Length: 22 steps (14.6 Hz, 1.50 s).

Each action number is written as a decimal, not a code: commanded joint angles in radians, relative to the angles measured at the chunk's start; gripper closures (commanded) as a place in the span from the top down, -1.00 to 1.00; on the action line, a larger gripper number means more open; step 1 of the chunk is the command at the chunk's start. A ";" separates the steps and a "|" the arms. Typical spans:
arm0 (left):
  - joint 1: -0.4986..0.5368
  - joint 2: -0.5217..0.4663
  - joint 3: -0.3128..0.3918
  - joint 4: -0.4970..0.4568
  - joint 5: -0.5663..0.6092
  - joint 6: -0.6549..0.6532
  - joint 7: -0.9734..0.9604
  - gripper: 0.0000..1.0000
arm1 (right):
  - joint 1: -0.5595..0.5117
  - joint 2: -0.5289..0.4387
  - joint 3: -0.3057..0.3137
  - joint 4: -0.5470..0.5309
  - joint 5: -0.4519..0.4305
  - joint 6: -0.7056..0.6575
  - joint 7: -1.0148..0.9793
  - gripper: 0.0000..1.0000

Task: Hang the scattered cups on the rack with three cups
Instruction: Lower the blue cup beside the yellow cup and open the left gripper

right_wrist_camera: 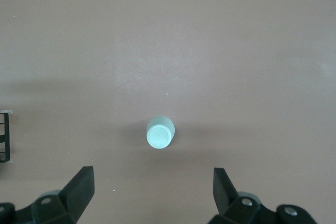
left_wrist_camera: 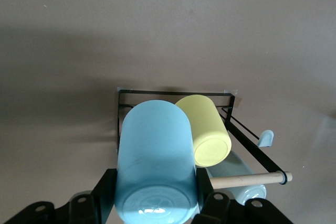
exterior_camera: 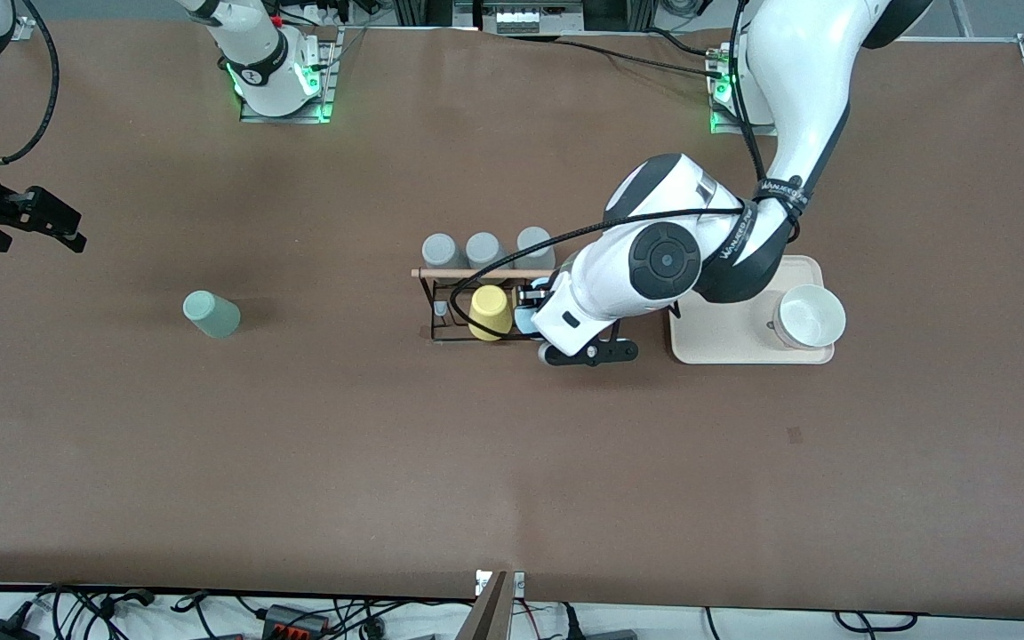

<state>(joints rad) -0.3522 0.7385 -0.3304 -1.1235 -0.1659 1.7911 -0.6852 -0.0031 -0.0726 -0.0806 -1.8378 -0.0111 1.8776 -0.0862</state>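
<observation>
I should lower the light blue cup about 8 cm toward the rack with my left gripper before I release it, because the cup's opening is still short of the black wire rack (exterior_camera: pixel 443 307) (left_wrist_camera: pixel 149 93).
The black wire rack (exterior_camera: pixel 443 307) with a wooden rod (exterior_camera: pixel 450 273) stands mid-table. My left gripper (exterior_camera: pixel 537 313) is over the rack's end toward the left arm, shut on the light blue cup (exterior_camera: pixel 524 320). In the left wrist view the blue cup (left_wrist_camera: pixel 154 161) sits between the black fingers (left_wrist_camera: pixel 104 195), above the rack frame (left_wrist_camera: pixel 173 94) and beside the yellow cup (left_wrist_camera: pixel 206 129). The pale mint cup (exterior_camera: pixel 211 314) stands alone toward the right arm's end of the table. My right gripper (exterior_camera: pixel 50 222) is open and empty, high over the table; the mint cup (right_wrist_camera: pixel 160 132) shows below it.
Three grey cups (exterior_camera: pixel 484 249) hang on the rack's side farther from the camera, and the yellow cup (exterior_camera: pixel 490 311) on its nearer side. A white bowl (exterior_camera: pixel 810 316) sits on a beige tray (exterior_camera: pixel 725 342) toward the left arm's end.
</observation>
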 commanded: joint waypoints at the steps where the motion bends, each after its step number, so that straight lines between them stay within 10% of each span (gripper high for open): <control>1: -0.037 0.041 0.011 0.041 0.009 0.008 -0.013 -0.98 | 0.002 -0.022 0.004 -0.021 -0.015 0.003 -0.001 1.00; 10: -0.070 0.117 0.008 0.036 0.114 0.017 0.090 -0.93 | 0.000 0.004 0.005 0.014 -0.004 -0.072 0.017 1.00; 11: -0.068 0.117 0.008 0.036 0.114 0.019 0.090 -0.76 | -0.008 0.007 0.002 0.014 0.009 -0.074 0.022 1.00; 12: -0.064 0.116 0.008 0.034 0.115 0.018 0.098 -0.10 | -0.012 0.014 -0.002 0.012 0.035 -0.074 0.023 1.00; 13: -0.061 0.111 0.010 0.036 0.117 0.016 0.108 0.99 | -0.014 0.055 -0.004 0.012 0.045 -0.074 0.022 1.00; 22: 0.132 -0.132 0.002 0.048 0.117 -0.304 0.139 1.00 | 0.002 0.172 0.004 0.032 0.003 -0.123 0.023 1.00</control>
<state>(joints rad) -0.2633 0.6620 -0.3247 -1.0462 -0.0570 1.5655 -0.5624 -0.0005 0.0451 -0.0784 -1.8288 0.0036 1.7849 -0.0751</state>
